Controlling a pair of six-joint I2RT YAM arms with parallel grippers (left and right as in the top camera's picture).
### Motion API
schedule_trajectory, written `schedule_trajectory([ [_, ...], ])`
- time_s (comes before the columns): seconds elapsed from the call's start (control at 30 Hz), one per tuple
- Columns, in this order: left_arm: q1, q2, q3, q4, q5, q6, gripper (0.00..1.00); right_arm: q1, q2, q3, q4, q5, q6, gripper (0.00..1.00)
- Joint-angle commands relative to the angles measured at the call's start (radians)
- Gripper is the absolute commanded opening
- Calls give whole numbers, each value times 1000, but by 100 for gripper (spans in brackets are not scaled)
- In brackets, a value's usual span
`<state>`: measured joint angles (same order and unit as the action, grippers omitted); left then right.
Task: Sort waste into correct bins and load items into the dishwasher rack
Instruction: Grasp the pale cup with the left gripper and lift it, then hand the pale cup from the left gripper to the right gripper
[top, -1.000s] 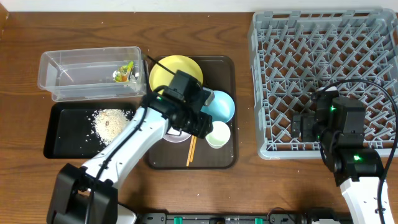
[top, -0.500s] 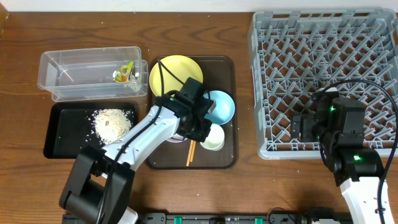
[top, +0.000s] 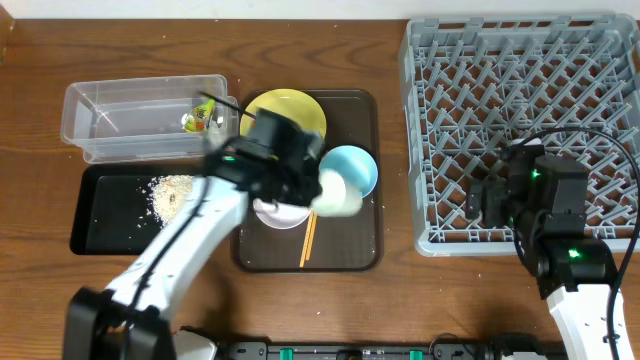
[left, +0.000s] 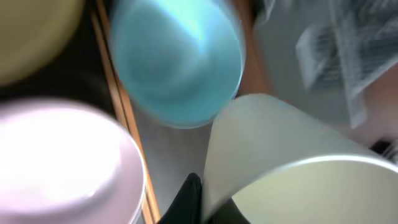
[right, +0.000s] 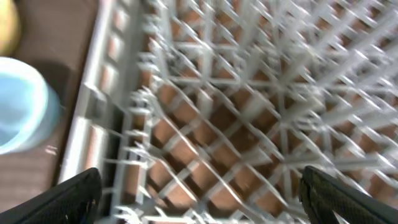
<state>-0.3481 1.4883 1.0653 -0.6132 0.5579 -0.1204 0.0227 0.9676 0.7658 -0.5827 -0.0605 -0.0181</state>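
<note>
Next, my right gripper grabs the small whitish cup's base end (top: 351, 201), opposite the pinched rim, to load the cup opening-first into the rack (top: 520, 100).
My left gripper (top: 322, 190) is shut on the rim of the small whitish cup (top: 337, 194) and holds it tilted above the brown tray; in the left wrist view the cup (left: 280, 155) fills the lower right, pinched by the gripper (left: 208, 202). Below lie the light blue bowl (top: 354, 168) (left: 177, 62), the pinkish white bowl (top: 282, 213) (left: 62, 162), the yellow plate (top: 283, 108) and the chopsticks (top: 307, 243) (left: 115, 93). My right gripper (top: 490, 205) (right: 205, 199) is open and empty over the front left of the grey rack (top: 520, 100) (right: 249, 112).
The clear tub (top: 100, 125) at the back left holds the green-and-orange wrapper (top: 200, 120). The black tray (top: 100, 225) in front of it holds the rice crumbs (top: 170, 190). The dark brown serving tray (top: 355, 255) sits between the bins and the rack.
My left gripper closed on the cup, lifted it off the brown tray and tilted it, moving slightly back and left. The right arm has not moved.
</note>
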Motion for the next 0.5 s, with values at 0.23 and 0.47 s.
schedule_trajectory([
  [0.23,190,130,27,420,717,-286,6,31,135,18,130,-709,46,99],
  [0.47,164,224,27,481,924,-331,6,93,286,18,350,-1009,2,99],
])
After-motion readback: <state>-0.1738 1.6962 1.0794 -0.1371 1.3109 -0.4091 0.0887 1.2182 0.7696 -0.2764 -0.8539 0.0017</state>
